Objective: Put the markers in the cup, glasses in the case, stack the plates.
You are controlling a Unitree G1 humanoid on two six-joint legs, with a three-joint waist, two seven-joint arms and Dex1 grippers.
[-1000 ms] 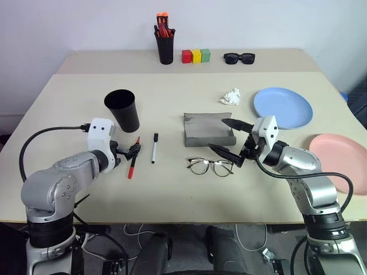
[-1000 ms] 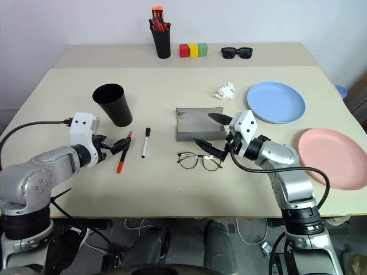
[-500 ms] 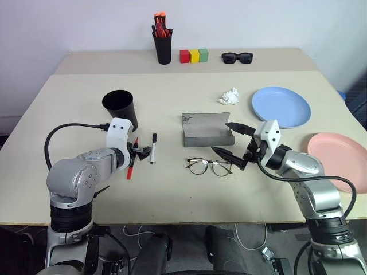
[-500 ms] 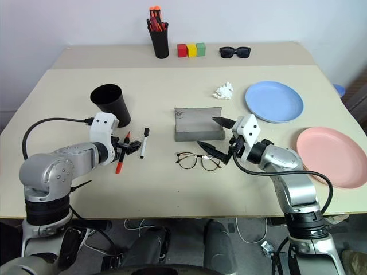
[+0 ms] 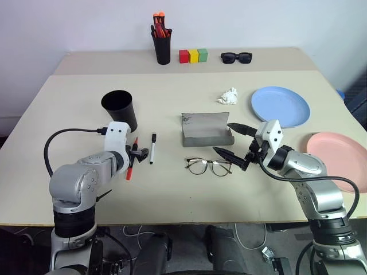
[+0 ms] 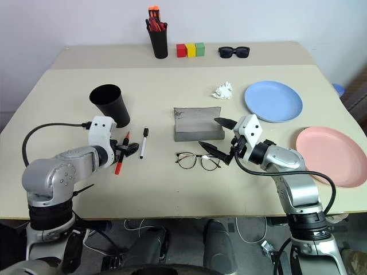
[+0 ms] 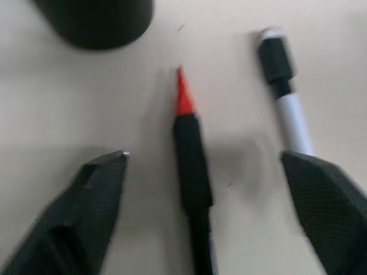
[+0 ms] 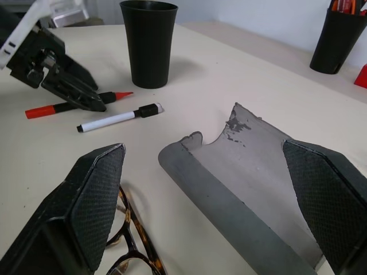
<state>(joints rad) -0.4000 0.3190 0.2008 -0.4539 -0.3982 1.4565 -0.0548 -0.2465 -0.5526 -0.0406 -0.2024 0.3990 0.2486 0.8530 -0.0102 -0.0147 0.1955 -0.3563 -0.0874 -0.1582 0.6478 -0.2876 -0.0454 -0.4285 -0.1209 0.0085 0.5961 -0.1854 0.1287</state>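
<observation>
The robot's left gripper will stand the red marker in the black cup [image 7: 100,20], so it will next grab the marker by its black cap [image 7: 192,160].
The red marker [image 5: 131,164] and the white marker [image 5: 153,148] lie side by side in front of the black cup [image 5: 120,109]. My left gripper [image 5: 139,153] is open low over the red marker [image 7: 189,149], one finger on each side, the white marker [image 7: 287,109] just beyond one finger. The tortoiseshell-framed glasses [image 5: 209,167] lie in front of the open grey case [image 5: 206,130]. My right gripper [image 5: 223,137] hovers open just right of the case and glasses, pointing toward them. The blue plate [image 5: 280,106] and pink plate [image 5: 338,160] lie apart on the right.
At the back stand a black pen holder [image 5: 163,48] with orange-tipped pens, three coloured blocks [image 5: 195,55] and black sunglasses [image 5: 238,57]. A crumpled tissue [image 5: 228,97] lies between the case and the blue plate.
My left elbow has drawn in toward the body while its gripper stays over the red marker. The right arm has kept still. The head camera has shifted slightly.
</observation>
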